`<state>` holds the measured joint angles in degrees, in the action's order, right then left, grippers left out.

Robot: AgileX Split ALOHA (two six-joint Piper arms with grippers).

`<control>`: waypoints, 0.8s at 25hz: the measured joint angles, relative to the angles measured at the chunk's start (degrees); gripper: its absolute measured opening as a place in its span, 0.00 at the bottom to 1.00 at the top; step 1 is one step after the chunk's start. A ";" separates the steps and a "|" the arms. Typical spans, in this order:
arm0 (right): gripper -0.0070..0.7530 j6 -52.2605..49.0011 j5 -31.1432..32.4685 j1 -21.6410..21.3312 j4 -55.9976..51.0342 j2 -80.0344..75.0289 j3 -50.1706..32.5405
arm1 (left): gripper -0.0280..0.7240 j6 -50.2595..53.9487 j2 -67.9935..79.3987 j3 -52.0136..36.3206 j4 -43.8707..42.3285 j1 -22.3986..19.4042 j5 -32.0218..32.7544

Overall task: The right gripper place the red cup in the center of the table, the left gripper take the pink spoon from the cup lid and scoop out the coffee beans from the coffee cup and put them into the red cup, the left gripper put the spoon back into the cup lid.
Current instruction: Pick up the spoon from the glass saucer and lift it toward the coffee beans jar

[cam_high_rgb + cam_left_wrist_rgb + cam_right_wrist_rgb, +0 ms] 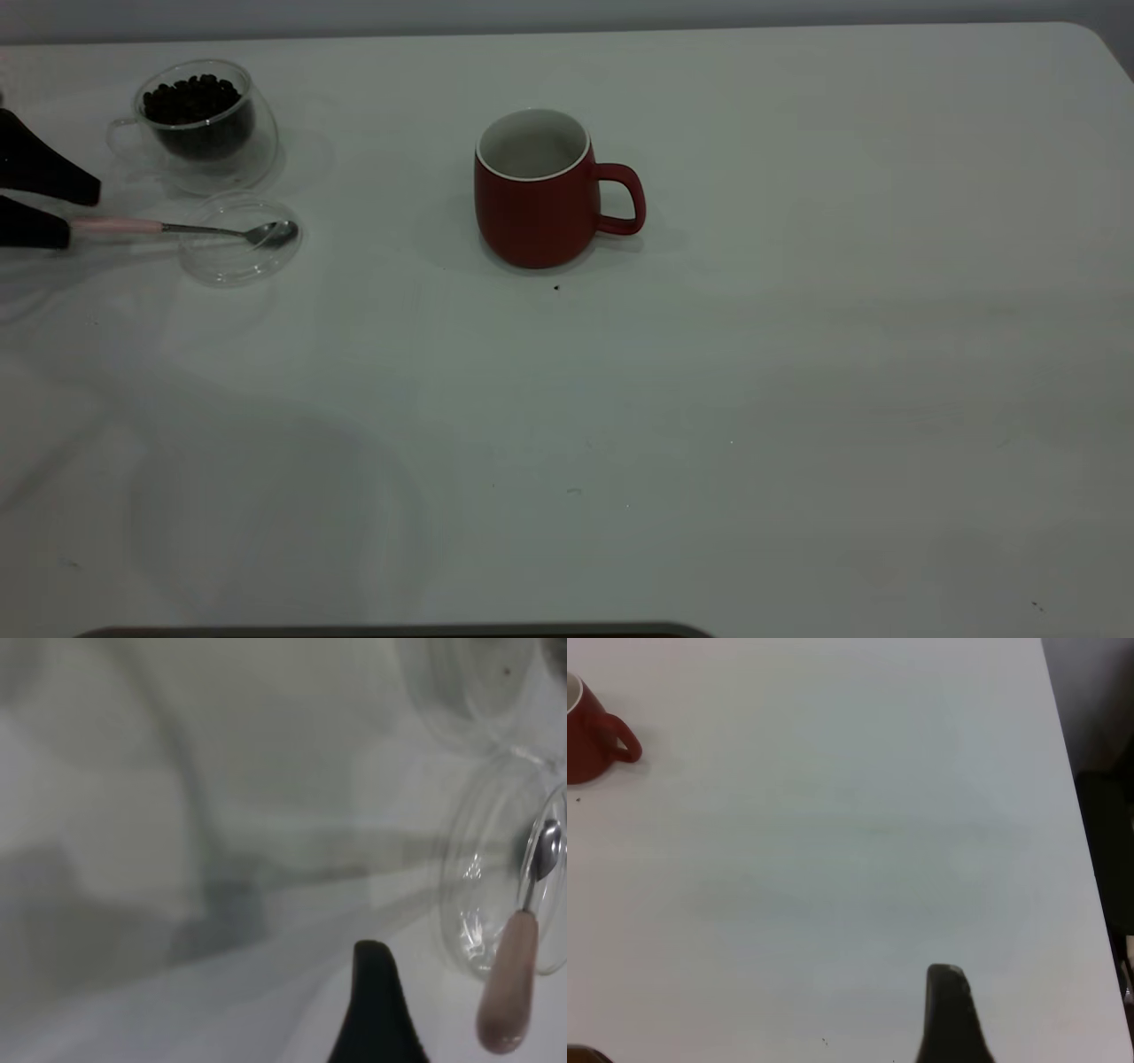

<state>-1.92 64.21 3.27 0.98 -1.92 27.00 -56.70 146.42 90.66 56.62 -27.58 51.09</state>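
Observation:
I should move my left gripper toward the pink handle's middle point(117, 225) before I close it. The fingers are short of it, near the handle's end away from the glass saucer, so they would miss if I closed now.
The red cup point(534, 206) stands upright and empty near the middle of the table point(709, 399), handle to the right; it also shows in the right wrist view point(586, 740). The coffee cup point(202, 124), full of coffee beans point(192, 99), stands at the far left. In front of it lies the glass saucer point(237, 241). The pink spoon point(133, 227) rests with its bowl in the glass saucer and its handle pointing left. My left gripper point(81, 213) is open at the handle's end, the handle point(509, 988) lying beside one finger point(376, 1001). My right gripper is off to the right, open and empty, with one finger point(948, 1014) showing.
A few dark specks lie on the table, one just in front of the red cup point(556, 287). A dark strip shows at the table's near edge point(399, 631). The table's right edge and a dark floor show in the right wrist view point(1099, 815).

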 joint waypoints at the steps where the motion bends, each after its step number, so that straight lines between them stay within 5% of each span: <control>1: 0.71 0.00 0.00 0.00 0.00 0.00 0.00 | 0.83 -0.16 0.33 0.00 0.00 0.08 0.35; 20: 0.71 0.00 0.00 0.00 0.00 0.00 0.00 | 0.81 -1.71 2.74 0.37 1.08 2.17 1.18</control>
<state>-1.92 64.21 3.27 0.98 -1.92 27.00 -58.40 149.17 91.04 57.70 -25.41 52.27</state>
